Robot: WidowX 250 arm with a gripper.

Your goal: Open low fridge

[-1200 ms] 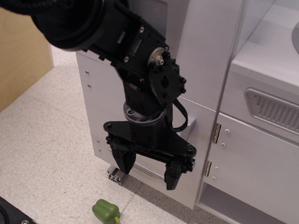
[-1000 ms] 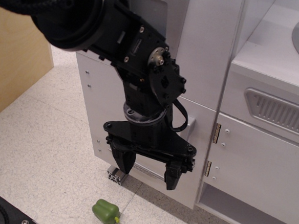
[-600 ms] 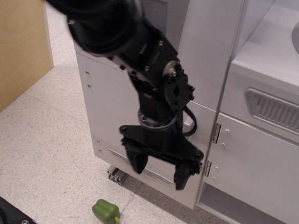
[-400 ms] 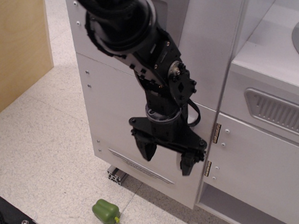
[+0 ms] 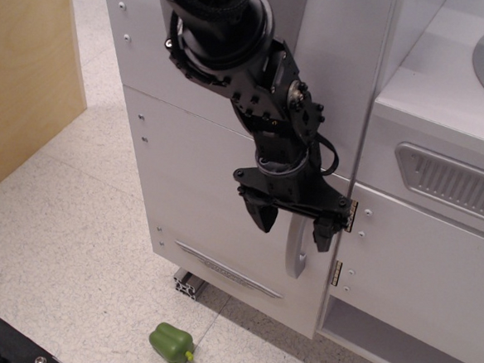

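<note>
The low fridge's door needs to swing open, so my gripper should grab the curved silver handle by its upper part next.
The low fridge is the lower white compartment with a large flat door, shut. Its curved silver handle runs vertically near the door's right edge, and a thin silver strip lies near the bottom. My black gripper is open and points down. Its two fingers straddle the upper part of the handle, one on each side, without closing on it. The handle's top is hidden behind the gripper.
A green toy pepper lies on the speckled floor in front of the fridge. A white cabinet door with brass hinges stands to the right. A wooden panel stands at the left. A sink counter is at the upper right.
My gripper has moved right and up from in front of the door's lower middle to around the handle. The arm no longer covers the door's left side. The door has not moved.
</note>
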